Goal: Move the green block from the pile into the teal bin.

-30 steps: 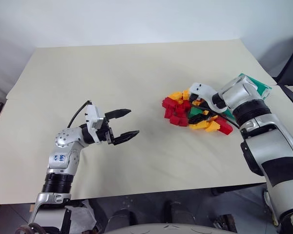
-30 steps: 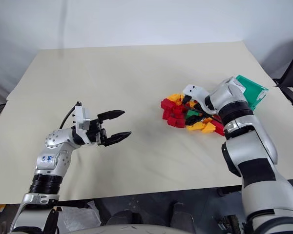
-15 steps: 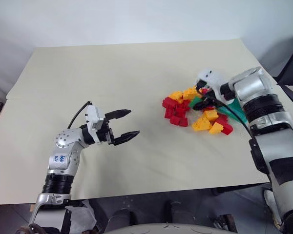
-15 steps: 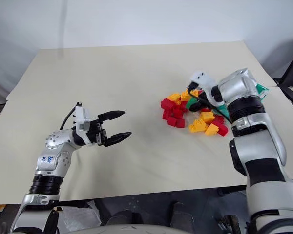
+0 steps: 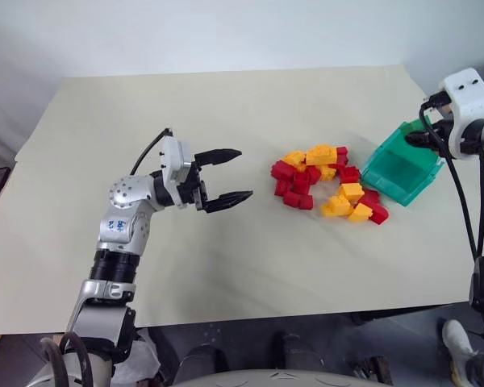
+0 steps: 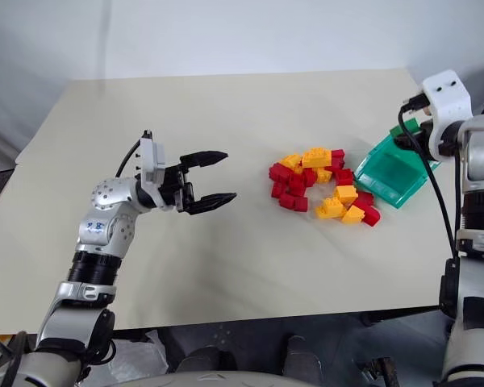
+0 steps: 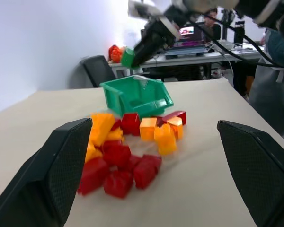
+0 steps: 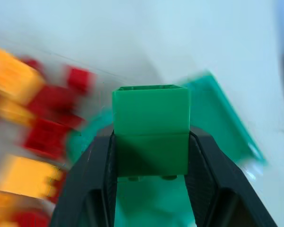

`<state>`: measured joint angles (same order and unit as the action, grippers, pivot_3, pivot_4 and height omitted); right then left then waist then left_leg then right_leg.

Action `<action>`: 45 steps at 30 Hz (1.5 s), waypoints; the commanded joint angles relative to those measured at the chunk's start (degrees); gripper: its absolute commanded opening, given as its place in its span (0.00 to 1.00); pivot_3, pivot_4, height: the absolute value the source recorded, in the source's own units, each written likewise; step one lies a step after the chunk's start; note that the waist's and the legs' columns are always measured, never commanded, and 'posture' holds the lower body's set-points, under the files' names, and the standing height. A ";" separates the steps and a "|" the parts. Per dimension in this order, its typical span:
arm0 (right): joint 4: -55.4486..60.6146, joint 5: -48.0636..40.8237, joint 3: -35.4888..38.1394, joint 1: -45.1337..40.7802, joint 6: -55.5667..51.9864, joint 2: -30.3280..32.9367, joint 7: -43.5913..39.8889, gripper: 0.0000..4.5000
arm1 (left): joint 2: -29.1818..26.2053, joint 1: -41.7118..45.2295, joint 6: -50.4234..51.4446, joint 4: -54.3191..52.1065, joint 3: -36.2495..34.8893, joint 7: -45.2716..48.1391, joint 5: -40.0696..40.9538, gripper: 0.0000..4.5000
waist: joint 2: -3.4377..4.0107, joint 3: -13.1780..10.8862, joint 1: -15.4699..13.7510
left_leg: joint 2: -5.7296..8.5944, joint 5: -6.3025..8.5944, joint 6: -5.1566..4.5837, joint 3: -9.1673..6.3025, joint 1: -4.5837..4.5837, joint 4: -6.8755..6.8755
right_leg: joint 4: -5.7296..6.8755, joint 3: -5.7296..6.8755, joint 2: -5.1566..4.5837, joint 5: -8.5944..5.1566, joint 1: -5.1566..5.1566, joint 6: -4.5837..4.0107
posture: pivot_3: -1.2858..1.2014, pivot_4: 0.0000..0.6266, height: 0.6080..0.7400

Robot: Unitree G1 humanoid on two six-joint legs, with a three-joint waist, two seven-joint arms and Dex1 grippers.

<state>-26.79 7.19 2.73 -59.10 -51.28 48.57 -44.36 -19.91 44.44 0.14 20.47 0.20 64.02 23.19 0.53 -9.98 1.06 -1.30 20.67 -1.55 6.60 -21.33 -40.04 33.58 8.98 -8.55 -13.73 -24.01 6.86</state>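
Note:
My right gripper needs to lower the green block (image 8: pixel 150 124) before it lets go, because the block hangs above the teal bin's rim in the right wrist view.
The green block (image 8: pixel 150 124) is clamped between the black fingers of my right gripper (image 8: pixel 150 138), which is shut on it. It hangs in the air above the far rim of the teal bin (image 5: pixel 397 168), at the table's right edge; in the left wrist view the block (image 7: pixel 128 57) sits just over the bin (image 7: pixel 132 97). The pile (image 5: pixel 323 181) of red, yellow and orange bricks lies directly left of the bin. My left gripper (image 5: pixel 244 172) is open and empty, raised over the table left of the pile and pointing toward it.
The beige table (image 5: pixel 226 97) stretches wide to the left and back of the pile. Its right edge runs close behind the bin. Beyond the table stand a black chair (image 7: pixel 97 71) and a desk with a laptop (image 7: pixel 189 40); a person (image 7: pixel 274 80) stands beside it.
My right gripper closed on the green block in the pile, lifted it and carried it right to above the bin, scattering some bricks. My left gripper rose and moved toward the pile.

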 commanded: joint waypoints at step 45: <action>11.54 -30.03 6.50 28.51 44.24 -4.04 -37.86 0.99 | -15.62 -21.54 13.86 -11.74 -11.76 0.02 3.70 1.00 | -0.01 -0.11 0.06 | -0.28 0.00 -0.03 0.08 0.16 -0.09 | 0.16 -0.14 0.00 0.01 0.00 -0.01 | 0.52 0.24 1.00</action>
<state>-13.83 -24.74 9.14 -29.54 -12.78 44.82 -82.54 -35.05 23.22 14.92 11.59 -10.49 63.47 25.54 0.53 -10.09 1.12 -1.57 20.67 -1.58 6.70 -21.16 -40.13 33.74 8.83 -8.55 -13.73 -24.02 6.84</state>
